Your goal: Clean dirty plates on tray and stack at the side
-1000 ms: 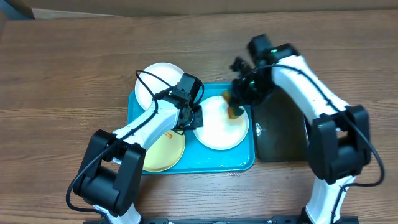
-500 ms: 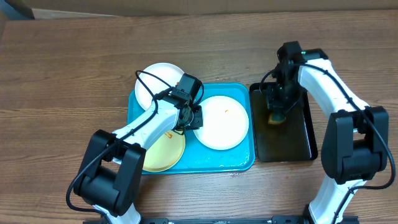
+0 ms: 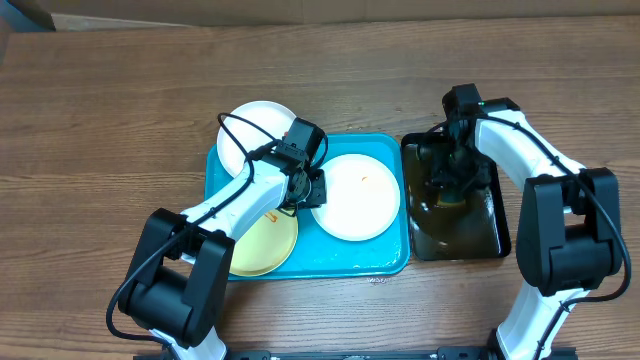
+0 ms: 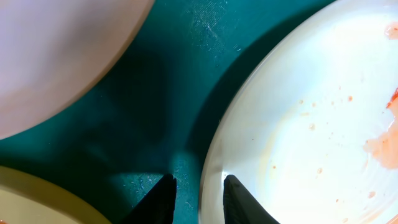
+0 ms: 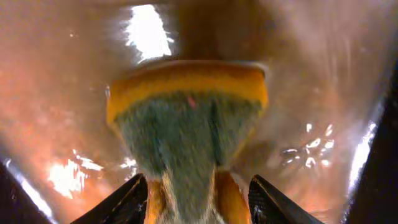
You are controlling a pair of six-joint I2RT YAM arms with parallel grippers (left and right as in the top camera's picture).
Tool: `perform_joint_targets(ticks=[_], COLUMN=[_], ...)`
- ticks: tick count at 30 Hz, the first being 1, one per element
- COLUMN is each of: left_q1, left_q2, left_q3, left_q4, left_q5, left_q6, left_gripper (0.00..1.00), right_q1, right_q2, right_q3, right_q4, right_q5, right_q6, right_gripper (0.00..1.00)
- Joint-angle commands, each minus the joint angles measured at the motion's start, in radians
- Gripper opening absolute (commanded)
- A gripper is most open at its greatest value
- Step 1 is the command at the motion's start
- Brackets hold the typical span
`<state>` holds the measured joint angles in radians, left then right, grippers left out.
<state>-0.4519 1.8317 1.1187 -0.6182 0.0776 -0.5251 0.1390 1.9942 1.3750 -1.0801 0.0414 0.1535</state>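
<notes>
The yellow-and-green sponge's narrow folded middle [image 3: 450,197] [image 5: 192,186] sits between the open fingers, one on either side, so I should close my right gripper on the sponge now.
On the turquoise tray [image 3: 385,262] lie a white plate [image 3: 355,200] with a small orange smear and a pale yellow-green plate [image 3: 262,245]. A second white plate [image 3: 255,130] overhangs the tray's far-left corner. My left gripper [image 3: 312,188] is open and straddles the smeared plate's left rim. In the left wrist view one finger [image 4: 163,200] stands on the tray [image 4: 155,93] and the other on the plate [image 4: 311,124]. My right gripper [image 3: 447,185] is open around a sponge, low in the black tray. The yellow-and-green sponge [image 5: 186,106] sits unpinched between its fingers.
The black tray [image 3: 470,240] sits right of the turquoise one, and its floor [image 5: 311,74] is wet and shiny. Bare wooden table [image 3: 120,120] surrounds both trays. The left arm's cable arcs over the far-left white plate.
My right gripper carried the sponge off the smeared white plate and down into the black tray, where its jaws have opened around the sponge. The left arm has stayed at the plate's rim.
</notes>
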Motion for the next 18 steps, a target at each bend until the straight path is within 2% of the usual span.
perform_joint_targets(ticks=[1, 6, 9, 11, 12, 13, 14, 15, 18], left_q1=[-0.007, -0.007, -0.007, -0.007, -0.007, -0.007, -0.007, -0.007, -0.007], left_q2=[0.012, 0.012, 0.012, 0.012, 0.012, 0.012, 0.012, 0.012, 0.012], left_q3=[-0.006, -0.006, -0.006, -0.006, -0.006, -0.006, -0.006, -0.006, -0.006], left_q4=[0.002, 0.001, -0.002, -0.003, -0.003, -0.003, -0.003, -0.003, -0.001], left_q5=[-0.006, -0.006, -0.006, -0.006, -0.006, -0.006, -0.006, -0.006, -0.006], left_q6=[-0.003, -0.003, -0.003, -0.003, -0.003, -0.003, -0.003, -0.003, -0.003], left_gripper=[0.28, 0.28, 0.29, 0.29, 0.29, 0.29, 0.29, 0.26, 0.09], right_q1=[-0.001, 0.006, 0.012, 0.012, 0.012, 0.012, 0.012, 0.012, 0.012], right_q2=[-0.031, -0.029, -0.029, -0.029, -0.029, -0.029, -0.029, -0.031, -0.038], right_q3=[0.047, 0.021, -0.012, -0.036, -0.043, -0.043, -0.039, -0.03, 0.028], right_q4=[-0.016, -0.021, -0.003, 0.017, 0.025, 0.027, 0.027, 0.023, -0.016], right_q5=[0.01, 0.002, 0.002, 0.002, 0.002, 0.002, 0.002, 0.002, 0.002], right_q6=[0.005, 0.062, 0.061, 0.064, 0.065, 0.064, 0.064, 0.064, 0.063], right_gripper=[0.54, 0.53, 0.49, 0.41, 0.29, 0.09, 0.04, 0.04, 0.04])
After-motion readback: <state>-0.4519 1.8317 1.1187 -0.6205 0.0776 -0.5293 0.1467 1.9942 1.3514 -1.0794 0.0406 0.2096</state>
